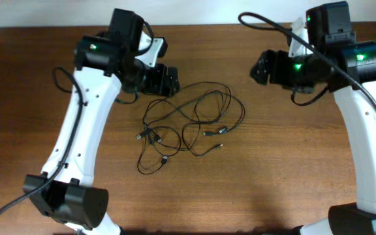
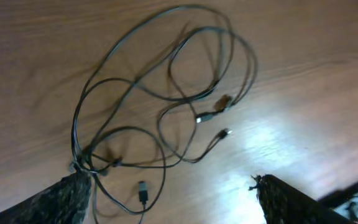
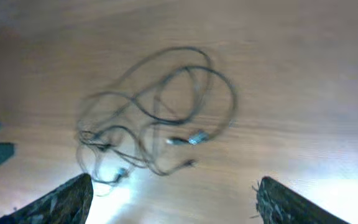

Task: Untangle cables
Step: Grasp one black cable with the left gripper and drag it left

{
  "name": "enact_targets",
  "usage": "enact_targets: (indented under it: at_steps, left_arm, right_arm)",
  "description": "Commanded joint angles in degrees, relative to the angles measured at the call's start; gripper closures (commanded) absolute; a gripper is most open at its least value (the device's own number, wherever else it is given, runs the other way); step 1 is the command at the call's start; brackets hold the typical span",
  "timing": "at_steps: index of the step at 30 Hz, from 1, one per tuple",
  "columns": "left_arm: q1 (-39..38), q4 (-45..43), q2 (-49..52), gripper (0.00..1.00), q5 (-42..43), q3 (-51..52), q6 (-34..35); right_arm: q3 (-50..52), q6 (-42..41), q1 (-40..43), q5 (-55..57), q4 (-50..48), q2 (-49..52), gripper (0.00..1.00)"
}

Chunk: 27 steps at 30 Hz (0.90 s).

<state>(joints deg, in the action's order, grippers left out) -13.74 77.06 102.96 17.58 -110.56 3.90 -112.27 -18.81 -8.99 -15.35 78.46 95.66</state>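
Observation:
I need to grab a single cable by its cord next, with my left gripper and away from the plugs. The cable's ends will then trail free to untangle.
The cables (image 1: 188,117) are thin black cords lying in tangled loose loops on the middle of the wooden table, with small plugs at their ends. They also show in the left wrist view (image 2: 166,99) and, blurred, in the right wrist view (image 3: 160,106). My left gripper (image 1: 165,79) hovers open just left of and behind the tangle; in its own view the open jaws (image 2: 173,199) frame the near loops and a plug. My right gripper (image 1: 261,67) is open and empty to the right of the cables, and its jaws (image 3: 173,199) touch nothing.
The wooden table (image 1: 273,150) fills the view, with a pale wall strip at the far edge. The white arms stand at the left (image 1: 77,130) and right (image 1: 364,130) sides, with thicker black arm cables running along them.

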Motion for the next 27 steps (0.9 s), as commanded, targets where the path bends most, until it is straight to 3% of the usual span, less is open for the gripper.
enact_targets:
  at_steps: [1, 4, 8, 11, 18, 23, 27]
  left_arm:
    - [-3.17, -4.02, 0.57, 0.13, -3.43, 7.13, -0.87]
    - [-6.32, -8.79, 1.46, 0.13, -3.37, 11.78, -0.39]
    - [-12.09, -17.92, 3.13, 0.16, -3.78, 17.49, 8.41]
    - [-15.26, -19.85, 5.6, 0.17, -12.48, 19.08, 13.7]
    - [-18.53, -19.74, 15.04, 0.45, -15.87, 19.08, 14.99]
    - [-19.91, -19.61, 19.98, 0.58, -15.5, 19.1, 16.68]
    - [-20.13, -19.82, 21.81, 0.87, -15.93, 19.12, 17.66]
  right_arm:
    - [-0.13, 0.81, -0.24, 11.1, 2.36, 0.46, 0.14]
    - [-0.13, 0.79, 1.46, 11.74, 2.82, 0.46, 0.14]
    - [-0.13, 0.39, 7.54, 11.3, 3.19, 0.46, 0.14]
    - [0.09, 0.63, 9.9, 11.39, 4.22, 0.57, 0.14]
    - [5.35, 0.85, 9.92, 11.34, 3.1, 0.98, 0.14]
    - [7.37, 0.83, 9.81, 11.3, 2.08, 1.27, 0.14]
    - [7.39, 0.85, 9.81, 11.32, 2.08, 1.27, 0.14]
